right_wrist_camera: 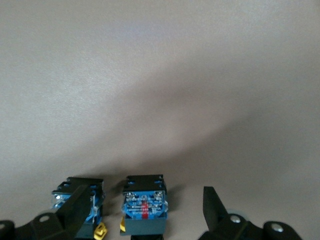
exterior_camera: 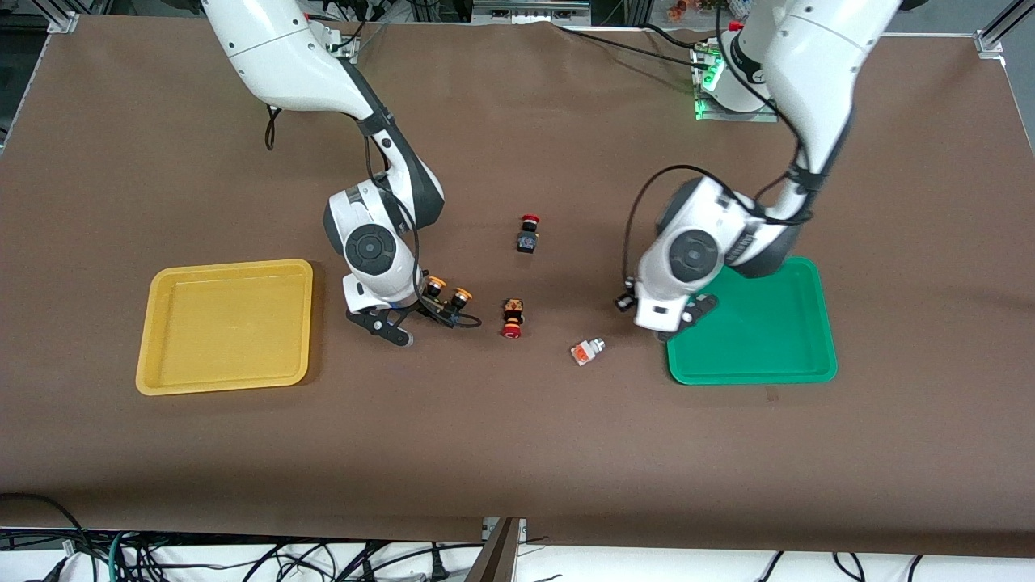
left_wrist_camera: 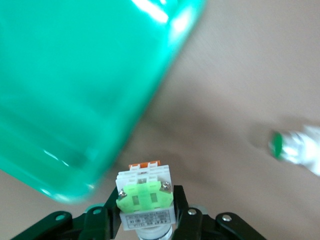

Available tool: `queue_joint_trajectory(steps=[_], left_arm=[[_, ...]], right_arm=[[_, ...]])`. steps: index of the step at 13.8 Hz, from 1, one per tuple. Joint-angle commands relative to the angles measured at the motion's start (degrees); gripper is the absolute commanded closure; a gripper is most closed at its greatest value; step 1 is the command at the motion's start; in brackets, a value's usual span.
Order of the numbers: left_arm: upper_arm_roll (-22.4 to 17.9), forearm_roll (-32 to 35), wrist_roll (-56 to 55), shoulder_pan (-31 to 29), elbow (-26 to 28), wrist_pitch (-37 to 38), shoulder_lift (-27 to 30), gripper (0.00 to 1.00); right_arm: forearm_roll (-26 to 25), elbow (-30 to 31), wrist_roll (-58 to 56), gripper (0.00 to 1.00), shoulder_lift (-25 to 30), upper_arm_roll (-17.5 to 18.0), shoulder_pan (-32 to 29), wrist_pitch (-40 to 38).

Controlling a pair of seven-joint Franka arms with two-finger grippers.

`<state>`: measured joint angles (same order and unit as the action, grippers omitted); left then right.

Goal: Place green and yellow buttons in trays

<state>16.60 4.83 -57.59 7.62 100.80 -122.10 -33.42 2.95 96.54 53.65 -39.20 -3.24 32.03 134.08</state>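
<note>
Next, my right gripper grabs the yellow-capped button by its dark body to fill the yellow tray.
My left gripper is shut on a silvery-white button with a green block. It holds the button over the table, just beside the green tray; in the front view this gripper hides the button. A second silvery-white button with an orange block lies on the cloth and also shows in the left wrist view. My right gripper is open and low around one yellow-capped button. The other yellow-capped button stands right beside it. The yellow tray is empty.
Two red-capped buttons with dark bodies lie mid-table: one next to the yellow-capped pair, the other farther from the front camera. Brown cloth covers the table.
</note>
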Motion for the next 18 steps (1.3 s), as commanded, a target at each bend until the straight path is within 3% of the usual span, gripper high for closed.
queue_joint_trajectory(steps=[1, 2, 3, 4, 6, 8, 12, 13, 16, 18], left_arm=[[0.63, 1.50, 15.25, -7.41, 1.24, 1.43, 0.73, 1.00], [0.71, 1.41, 20.54, -9.97, 0.63, 1.17, -0.84, 0.91], [0.71, 0.72, 23.81, -11.21, -0.51, 1.16, -2.25, 0.26], [0.71, 0.62, 23.75, -10.53, -1.82, 1.34, -2.78, 0.00], [1.07, 0.53, 21.92, -6.24, -6.21, 5.26, -2.70, 0.00], [0.98, 0.27, 13.00, -2.01, -12.97, 7.84, -4.80, 0.00], [0.72, 0.88, 9.42, 4.93, -23.52, 2.50, -12.96, 0.00], [0.54, 1.06, 11.08, 5.90, -24.76, 0.22, -14.81, 0.00], [0.19, 5.79, 32.29, 7.67, -25.04, -4.10, -17.99, 0.00], [0.19, 6.50, 40.60, 8.45, -24.95, -6.56, -18.61, 0.00]], right_arm=[[0.66, -0.30, -2.49, 0.00, 1.23, -0.80, 0.49, -1.88], [0.66, -0.38, -4.68, 0.00, 1.84, -0.98, 0.41, -4.16], [0.66, -0.30, -5.83, 0.00, 2.37, -1.24, 0.41, -5.75], [0.57, -0.04, -5.67, 0.00, 2.46, -1.33, 0.41, -6.37], [0.57, 0.23, -5.40, 0.00, 1.94, -1.33, 0.58, -6.38], [0.57, 0.23, -5.23, 0.00, 1.58, -1.33, 0.85, -6.20], [0.57, 0.06, -5.23, 0.00, 1.23, -1.33, 0.93, -5.33], [0.66, 0.06, -5.23, 0.00, 0.88, -1.33, 0.93, -5.06], [0.66, 0.06, -5.23, 0.00, 0.35, -1.33, 1.02, -3.83], [0.66, -0.03, -5.14, 0.00, 0.18, -1.33, 1.11, -3.48]])
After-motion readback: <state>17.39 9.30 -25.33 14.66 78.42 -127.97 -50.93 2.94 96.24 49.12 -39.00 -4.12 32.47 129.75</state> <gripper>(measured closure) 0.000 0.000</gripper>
